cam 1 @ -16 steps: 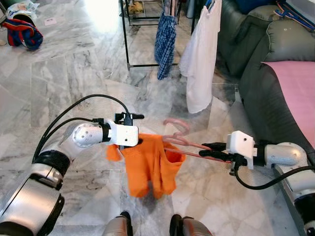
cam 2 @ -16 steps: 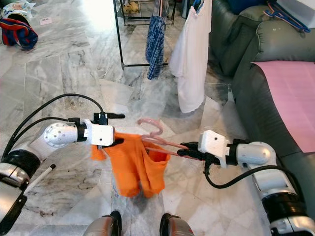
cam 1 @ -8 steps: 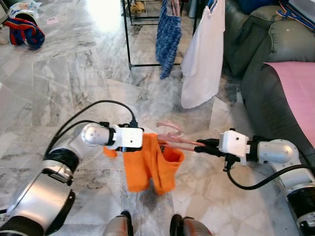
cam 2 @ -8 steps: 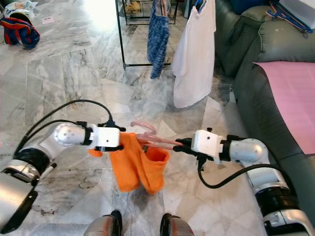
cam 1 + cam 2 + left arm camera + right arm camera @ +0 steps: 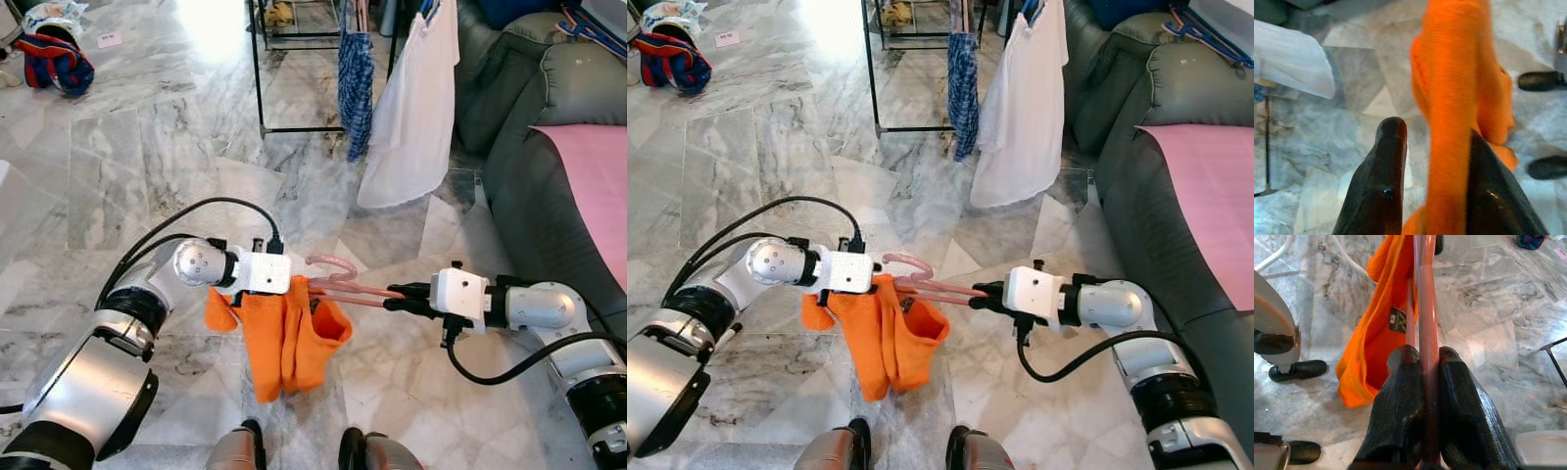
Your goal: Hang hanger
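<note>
The left gripper needs to grip the orange garment next by its narrow upright fold (image 5: 259,311), while the rest of the cloth (image 5: 312,348) hangs slack in loose drapes.
A pink hanger (image 5: 355,291) lies level between my two arms, its hook (image 5: 333,262) curling up near the left gripper. An orange garment (image 5: 289,338) is draped over the hanger's left end and hangs down in folds. My right gripper (image 5: 397,299) is shut on the hanger's bar, which the right wrist view shows clamped between the black fingers (image 5: 1405,396). My left gripper (image 5: 286,284) is at the garment's top edge. In the left wrist view its fingers (image 5: 1386,186) stand apart with the orange cloth (image 5: 1454,98) between them, and a thin gap shows beside one finger.
A black clothes rack (image 5: 259,73) stands ahead with a blue checked garment (image 5: 356,83) and a white shirt (image 5: 416,117) hanging on it. A grey sofa (image 5: 519,127) with a pink cloth (image 5: 593,181) runs along the right. A blue and red bag (image 5: 54,59) lies far left on the marble floor.
The right gripper has carried the hanger leftward, closer to the left gripper. The orange garment now hangs more bunched and narrower. The camera has also shifted, moving the rack in the picture.
</note>
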